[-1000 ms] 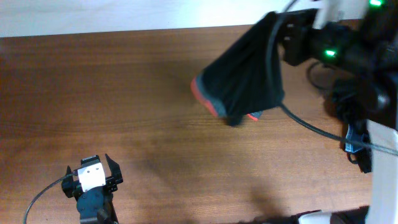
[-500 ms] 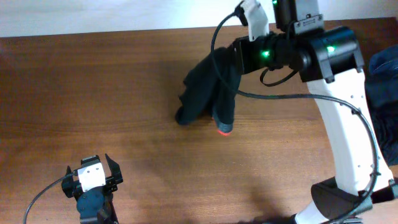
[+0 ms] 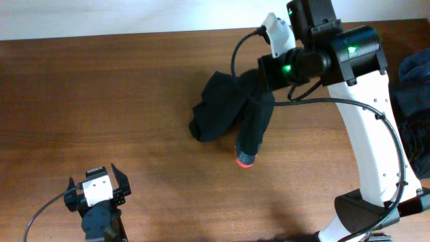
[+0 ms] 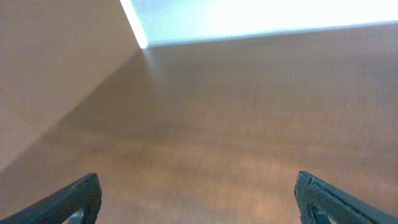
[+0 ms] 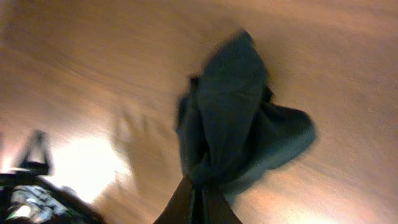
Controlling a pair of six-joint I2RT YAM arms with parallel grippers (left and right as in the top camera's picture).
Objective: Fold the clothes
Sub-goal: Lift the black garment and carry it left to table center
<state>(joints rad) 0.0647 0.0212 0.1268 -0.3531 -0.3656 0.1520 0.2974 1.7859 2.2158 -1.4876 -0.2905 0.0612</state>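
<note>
My left gripper grabs the black pants [image 3: 225, 114] by the red-edged end next, to help my right gripper spread them for folding.
The black pants [image 3: 225, 114] hang bunched from my right gripper [image 3: 257, 96] over the middle of the table, their lower folds touching the wood. A red edge [image 3: 244, 160] shows at the lowest tip. In the right wrist view the dark bundle [image 5: 233, 134] is pinched between my closed fingers [image 5: 198, 193]. My left gripper [image 3: 94, 190] sits at the table's front left, open and empty; its view shows only bare wood between the two fingertips [image 4: 199, 196].
A heap of dark and blue denim garments [image 3: 413, 101] lies at the right edge of the table. The right arm's white column [image 3: 373, 154] stands at the front right, with a black cable looping past it. A white wall runs along the far edge.
My right gripper has swung the pants from the upper right down and leftward to mid-table. The fabric has dropped and now trails on the wood. The left arm has barely moved.
</note>
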